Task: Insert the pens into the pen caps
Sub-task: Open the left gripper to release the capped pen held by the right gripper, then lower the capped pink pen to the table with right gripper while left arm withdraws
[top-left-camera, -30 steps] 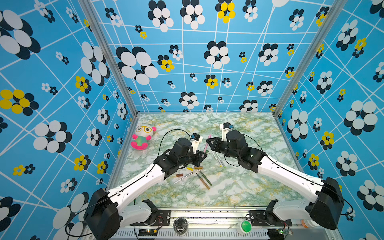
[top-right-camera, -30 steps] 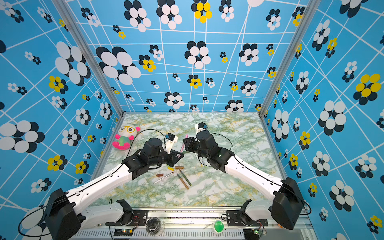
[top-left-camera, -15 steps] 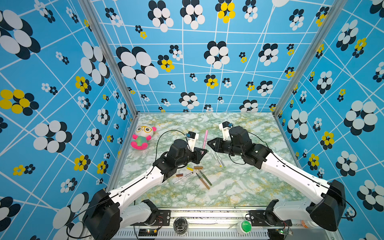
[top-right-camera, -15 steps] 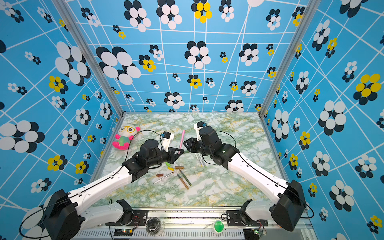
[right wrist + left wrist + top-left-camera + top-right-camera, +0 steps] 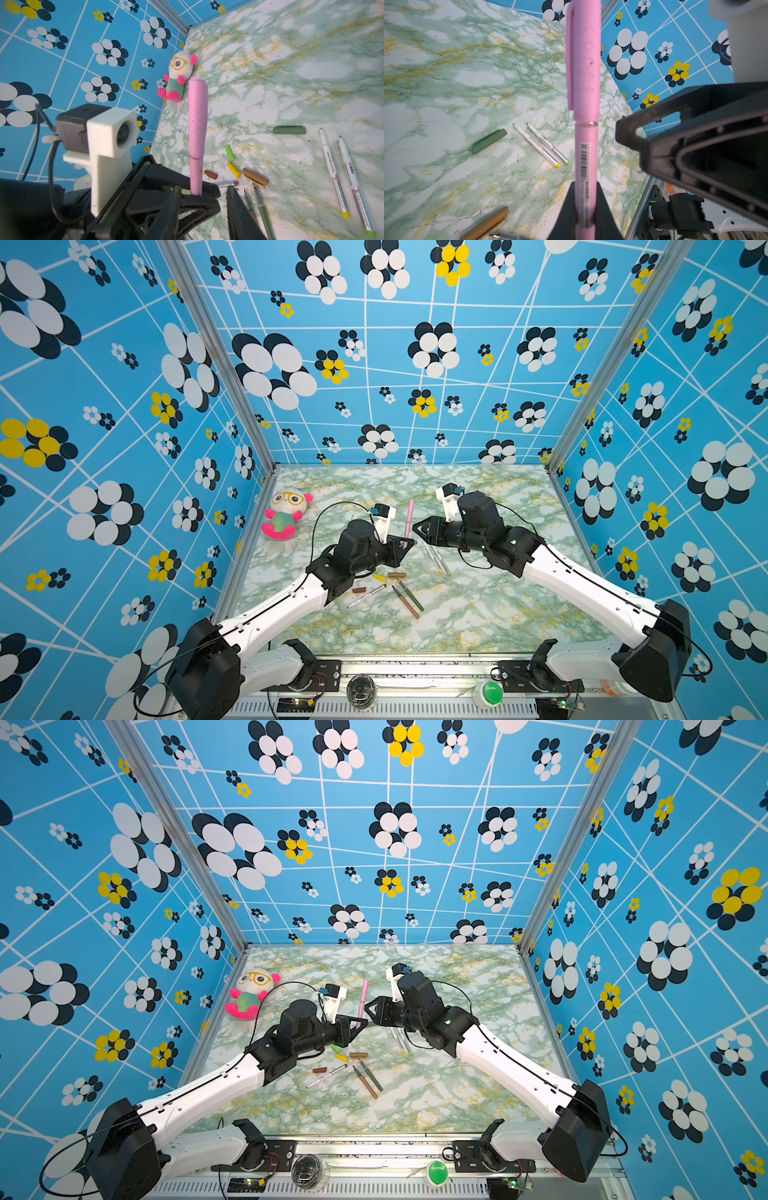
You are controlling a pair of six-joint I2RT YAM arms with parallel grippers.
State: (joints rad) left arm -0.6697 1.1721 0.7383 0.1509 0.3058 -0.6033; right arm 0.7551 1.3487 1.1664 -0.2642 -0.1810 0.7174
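My right gripper grabs the pink pen (image 5: 410, 522) just below its cap (image 5: 411, 510) next, to take it over capped from my left gripper.
My left gripper (image 5: 585, 207) is shut on the lower barrel of a pink pen (image 5: 410, 522), held upright above the table, with its pink cap (image 5: 583, 62) seated on top. My right gripper (image 5: 203, 191) is open just to the right of that pen (image 5: 362, 1002), with nothing between its fingers. On the table lie a dark green cap (image 5: 289, 129), a light green cap (image 5: 230, 152), a yellow cap (image 5: 233, 170), a brown cap (image 5: 210, 174) and a tan cap (image 5: 255, 177). Two white pens (image 5: 333, 174) lie side by side. A dark green pen (image 5: 262, 209) lies near the caps.
A plush toy (image 5: 284, 514) sits at the left wall. A white pen with a brown tip (image 5: 368, 595) and a tan pen (image 5: 405, 601) lie in front of the left arm. Patterned blue walls close the marble table (image 5: 478, 614) on three sides.
My right gripper has opened, let go of the pink cap and drawn back to the right. The left gripper still holds the pink pen, which now stands clear with its cap on.
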